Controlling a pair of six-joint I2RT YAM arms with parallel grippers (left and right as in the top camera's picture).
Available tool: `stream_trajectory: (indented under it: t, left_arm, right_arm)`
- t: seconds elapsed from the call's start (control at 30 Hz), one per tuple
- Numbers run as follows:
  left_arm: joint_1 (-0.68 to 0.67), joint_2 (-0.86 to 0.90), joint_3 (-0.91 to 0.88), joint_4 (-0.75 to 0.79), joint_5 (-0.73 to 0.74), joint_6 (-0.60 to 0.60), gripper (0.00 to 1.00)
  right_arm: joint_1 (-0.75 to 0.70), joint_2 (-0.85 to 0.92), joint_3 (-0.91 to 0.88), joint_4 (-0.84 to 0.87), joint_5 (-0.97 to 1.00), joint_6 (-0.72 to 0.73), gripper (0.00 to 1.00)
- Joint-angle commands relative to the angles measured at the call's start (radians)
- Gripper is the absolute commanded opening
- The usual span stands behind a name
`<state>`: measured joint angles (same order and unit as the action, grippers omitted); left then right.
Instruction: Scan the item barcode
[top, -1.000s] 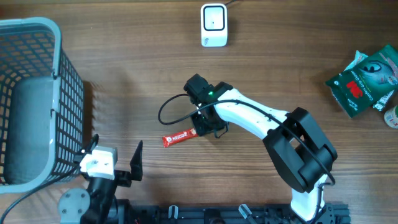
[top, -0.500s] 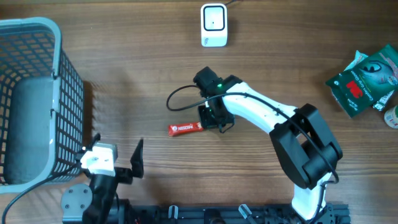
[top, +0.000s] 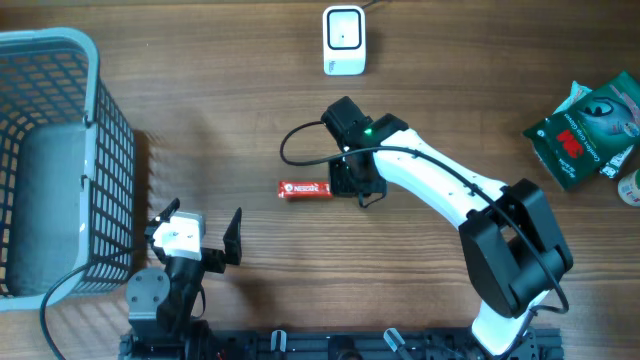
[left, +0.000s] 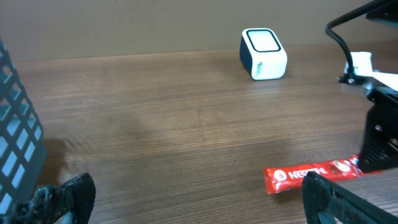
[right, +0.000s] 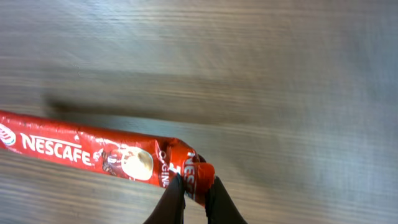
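Observation:
I need to keep holding the red sachet (top: 303, 189) (right: 93, 151) with my right gripper until I have raised it about 5 cm and moved it about 4 cm back toward my base, and only then should I let go. There is a gap between the sachet's edge and its shadow, so it is still above the wooden tabletop.
The item is a red Nescafe sachet (top: 303, 189), held level above the middle of the wooden table. My right gripper (top: 341, 187) is shut on its right end; the right wrist view shows the crumpled end of the sachet (right: 93, 151) pinched between the two black fingers (right: 171, 198). A white barcode scanner (top: 343, 40) stands at the far middle edge. Near the front left my left gripper (top: 200, 228) stands open and holds nothing. From the left wrist the sachet (left: 308, 176) is just beyond my right finger, with the scanner (left: 263, 53) further back.
A grey plastic basket (top: 97, 110) fills the left side, close to my left arm. A green packet (top: 585, 128) lies at the right edge with part of a white item beside it. A black cable loops from the right arm above the sachet.
My right gripper has closed fully on the sachet's end and carried it right and slightly away, turning it level. The left arm has shifted a little to the right.

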<state>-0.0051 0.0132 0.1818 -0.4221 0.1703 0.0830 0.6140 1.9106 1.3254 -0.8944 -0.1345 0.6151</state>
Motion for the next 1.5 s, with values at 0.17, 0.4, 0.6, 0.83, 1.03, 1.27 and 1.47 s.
stream_trajectory:
  t: [0.17,0.4,0.6,0.83,1.03,1.27,1.47]
  left_arm:
    - [-0.003,-0.007,-0.02,0.009,0.031,-0.013,1.0]
    - [-0.003,-0.007,-0.021,-0.001,0.031,-0.014,1.0]
    - [-0.003,-0.007,-0.021,0.0,0.044,-0.014,1.0]
    - [-0.003,-0.007,-0.022,-0.044,0.076,-0.013,1.0]
    - [-0.003,-0.007,-0.025,-0.06,0.076,-0.013,1.0]
    - [-0.003,-0.007,-0.025,-0.06,0.076,-0.013,1.0]
    - [-0.003,-0.007,-0.025,-0.042,0.076,-0.009,1.0]
  right_arm:
    - [-0.146,-0.039,0.013,-0.235,-0.602,0.29,0.04]
    - [-0.29,-0.039,0.013,-0.541,-1.014,0.301,0.05]
    - [-0.299,-0.039,0.012,-0.647,-1.016,0.435,0.04]
    - [-0.299,-0.039,0.012,-0.604,-1.073,0.592,0.04]
    - [-0.296,-0.039,0.011,-0.249,-0.219,0.481,0.12]
    - [-0.296,-0.039,0.009,-0.126,-0.084,0.114,0.72]
    - [-0.168,-0.039,0.009,-0.026,-0.009,-0.279,0.73]
